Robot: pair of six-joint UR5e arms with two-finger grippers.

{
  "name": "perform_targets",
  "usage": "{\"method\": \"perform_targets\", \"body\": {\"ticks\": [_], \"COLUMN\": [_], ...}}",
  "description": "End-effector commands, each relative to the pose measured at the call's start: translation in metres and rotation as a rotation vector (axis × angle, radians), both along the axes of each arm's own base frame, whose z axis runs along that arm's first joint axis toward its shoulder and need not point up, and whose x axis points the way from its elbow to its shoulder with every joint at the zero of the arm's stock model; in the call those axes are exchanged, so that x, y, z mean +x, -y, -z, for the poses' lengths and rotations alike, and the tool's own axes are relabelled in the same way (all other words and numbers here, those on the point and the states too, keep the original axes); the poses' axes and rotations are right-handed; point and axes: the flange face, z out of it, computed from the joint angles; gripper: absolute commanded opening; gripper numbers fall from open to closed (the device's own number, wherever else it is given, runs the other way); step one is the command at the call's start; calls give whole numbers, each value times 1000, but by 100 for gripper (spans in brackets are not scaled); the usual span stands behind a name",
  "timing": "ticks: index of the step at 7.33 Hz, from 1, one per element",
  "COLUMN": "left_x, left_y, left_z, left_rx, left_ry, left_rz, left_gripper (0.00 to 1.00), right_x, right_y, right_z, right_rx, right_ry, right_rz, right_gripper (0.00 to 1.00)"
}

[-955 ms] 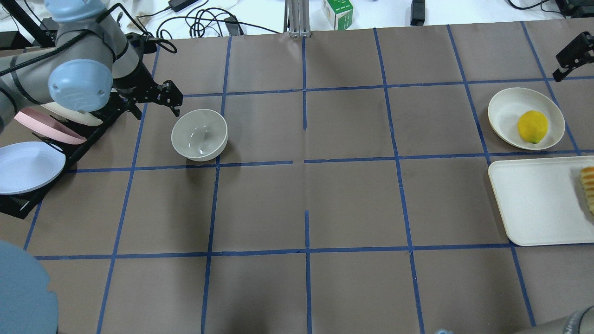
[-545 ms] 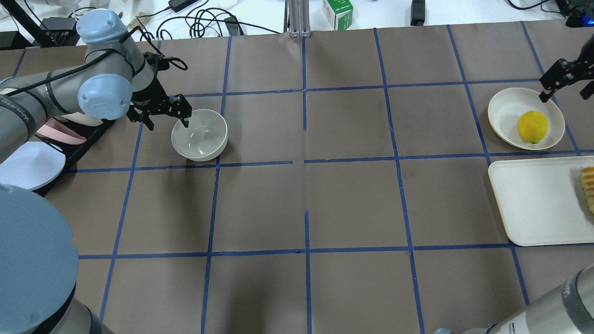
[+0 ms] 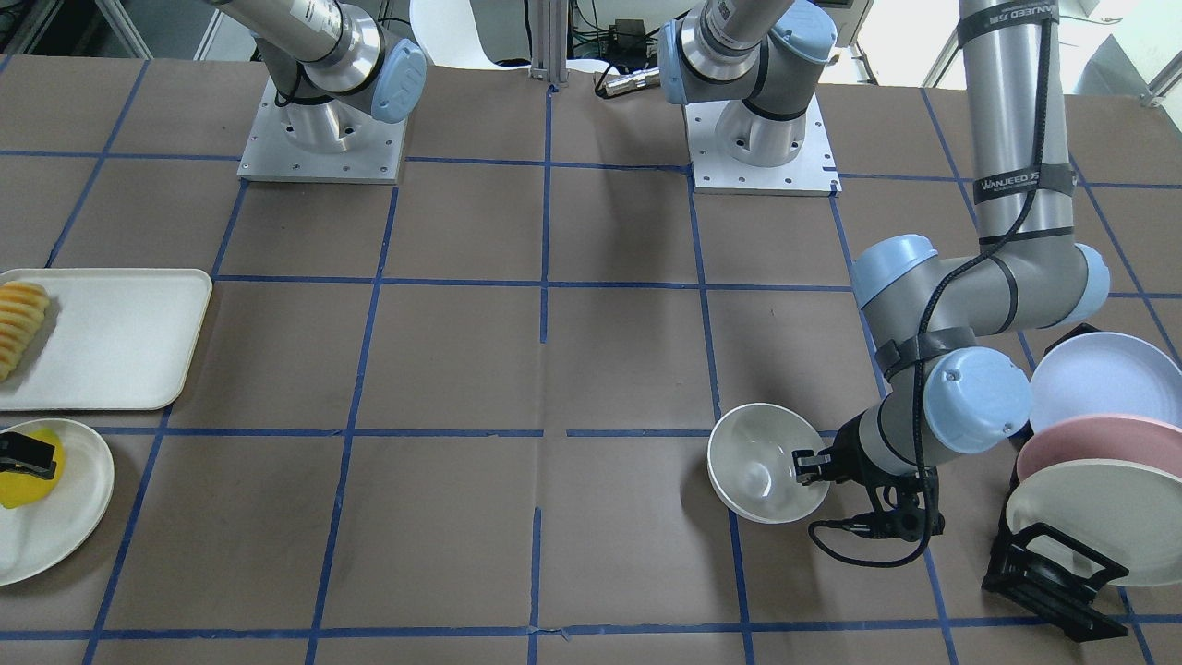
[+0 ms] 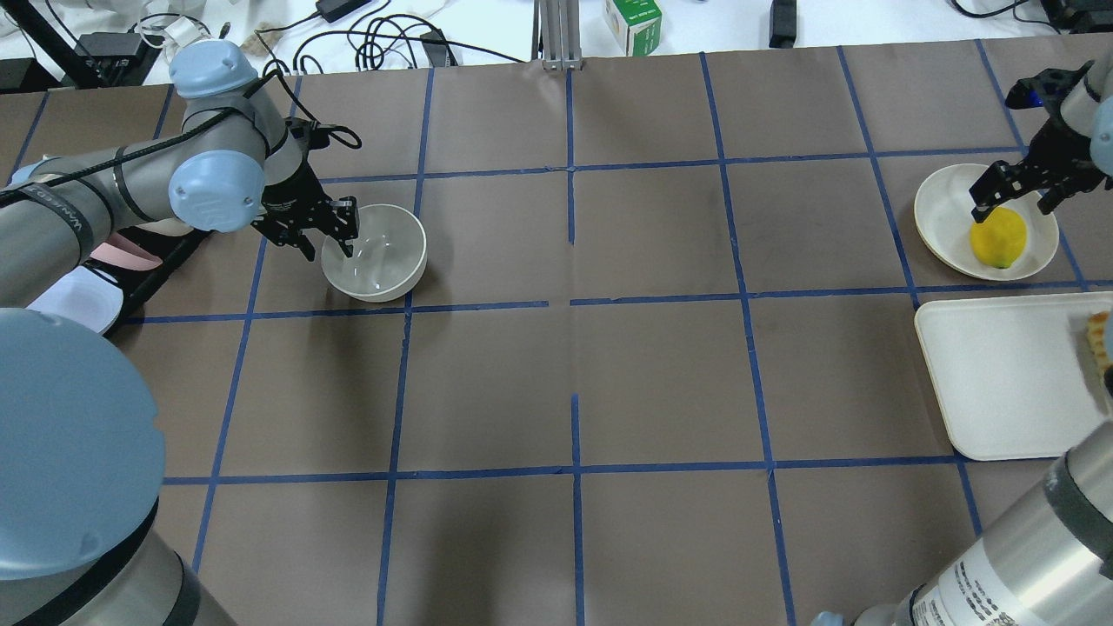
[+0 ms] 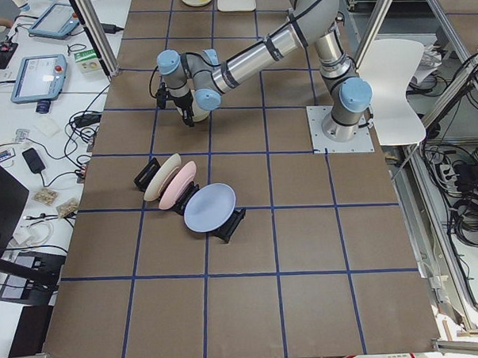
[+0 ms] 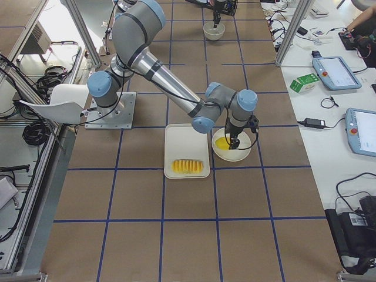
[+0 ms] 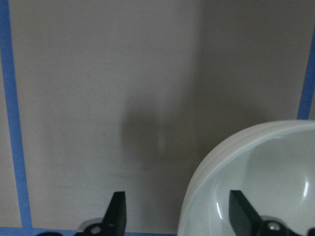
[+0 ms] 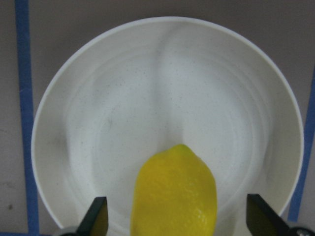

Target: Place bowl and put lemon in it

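Note:
My left gripper picks up the bowl by its thin rim (image 7: pixel 198 184) next, since the bowl's wide round body spreads past my open fingers.
The off-white bowl (image 4: pixel 376 252) stands upright on the table's left part; it also shows in the front view (image 3: pixel 762 462). My left gripper (image 4: pixel 329 236) is partly open and straddles its left rim. In the left wrist view one fingertip (image 7: pixel 117 210) is outside the bowl (image 7: pixel 256 182) and the other is inside. The yellow lemon (image 4: pixel 998 238) lies on a shallow cream plate (image 4: pixel 943 204) at the far right. My right gripper (image 4: pixel 1011 196) is open just above it. In the right wrist view the lemon (image 8: pixel 174 191) sits between the spread fingertips (image 8: pixel 98 216).
A white tray (image 4: pixel 1000 382) with ridged yellow-orange food (image 4: pixel 1103 343) lies in front of the plate. A black rack (image 3: pixel 1053 573) holds blue, pink and cream plates (image 3: pixel 1103 379) to the bowl's left. Cables and a green box (image 4: pixel 633 24) lie beyond the far edge.
My left gripper has moved straight down onto the bowl's rim. My right gripper has come in from the far right edge to hover over the lemon.

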Motion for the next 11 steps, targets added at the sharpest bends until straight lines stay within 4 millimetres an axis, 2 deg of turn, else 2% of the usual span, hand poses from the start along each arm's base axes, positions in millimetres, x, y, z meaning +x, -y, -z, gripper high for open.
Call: {"method": "perform_targets", "body": {"ticks": [1, 2, 3, 4, 5, 6, 7, 9, 10, 11], "left_x": [-4, -6, -13, -26, -54, -103, -141, -194, -221, -237], "left_y": [6, 5, 3, -1, -9, -19, -29, -47, -57, -67], "left_z": [-3, -6, -26, -40, -59, -72, -78, -59, -53, -43], "left_rx": [-18, -23, -50, -62, -76, -88, -88, -56, -40, -21], "left_ry": [-42, -48, -44, -38, -39, -85, -140, -144, -138, -133], "left_rz": [-1, -9, 0, 16, 21, 14, -3, 43, 10, 28], "left_gripper": [0, 0, 0, 0, 0, 0, 0, 0, 0, 0], "right_x": [-10, -10, -10, -10, -10, -9, -8, 13, 26, 48], "right_y": [-12, -12, -12, -12, -13, -13, -15, -38, -55, -68], "right_z": [23, 24, 25, 25, 22, 7, -23, -107, -144, -177], "right_rx": [6, 7, 13, 13, 12, -4, -32, -52, -46, -53], "right_ry": [4, 5, 10, 10, 9, -3, -21, -31, -26, -30], "right_rz": [0, 3, 11, 11, 25, 35, 36, 28, 46, 92], "right_gripper": [100, 93, 61, 35, 26, 24, 25, 25, 25, 29]}}
